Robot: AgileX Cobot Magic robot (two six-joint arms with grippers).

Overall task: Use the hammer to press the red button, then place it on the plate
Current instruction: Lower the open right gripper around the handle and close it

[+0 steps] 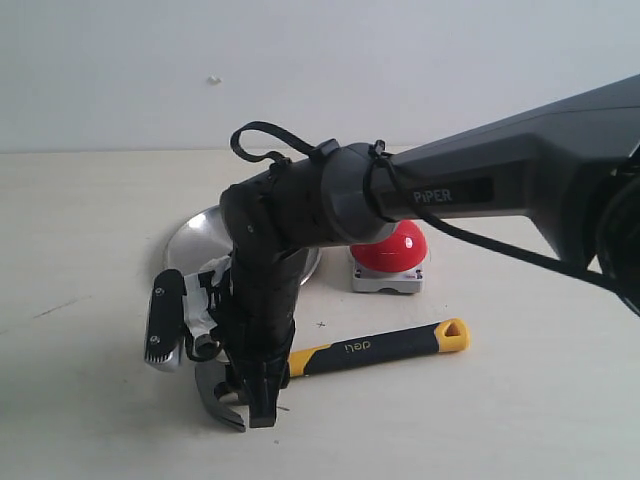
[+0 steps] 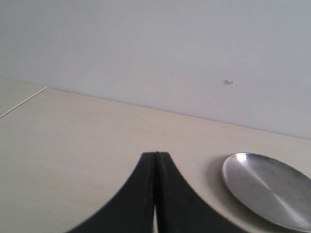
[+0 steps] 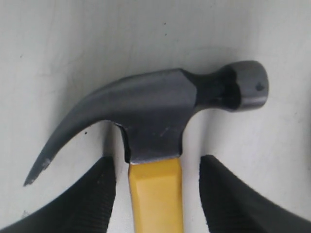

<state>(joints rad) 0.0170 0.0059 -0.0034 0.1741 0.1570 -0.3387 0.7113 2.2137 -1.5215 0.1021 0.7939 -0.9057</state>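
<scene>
My right gripper will hold the hammer by its yellow neck (image 3: pixel 156 191), so the black grip stays free for my left gripper to take.
The hammer (image 1: pixel 370 345) lies flat on the table, its yellow looped end pointing right and its steel head at the left under my right arm. My right gripper (image 1: pixel 250 405) has come down over the head end. In the right wrist view it (image 3: pixel 155 165) is open, with its fingers on either side of the yellow neck just below the hammer head (image 3: pixel 155 104) and a gap on each side. The red button (image 1: pixel 400 248) stands behind the handle. The plate (image 1: pixel 195 240) lies at the back left, partly hidden by the arm. My left gripper (image 2: pixel 156 155) is shut and empty, out of the exterior view and well short of the plate (image 2: pixel 267 189).
The right arm (image 1: pixel 480 185) stretches across from the right edge over the button. A pale wall rises behind the table's far edge. Bare tabletop (image 1: pixel 90 330) lies to the left of the hammer head.
</scene>
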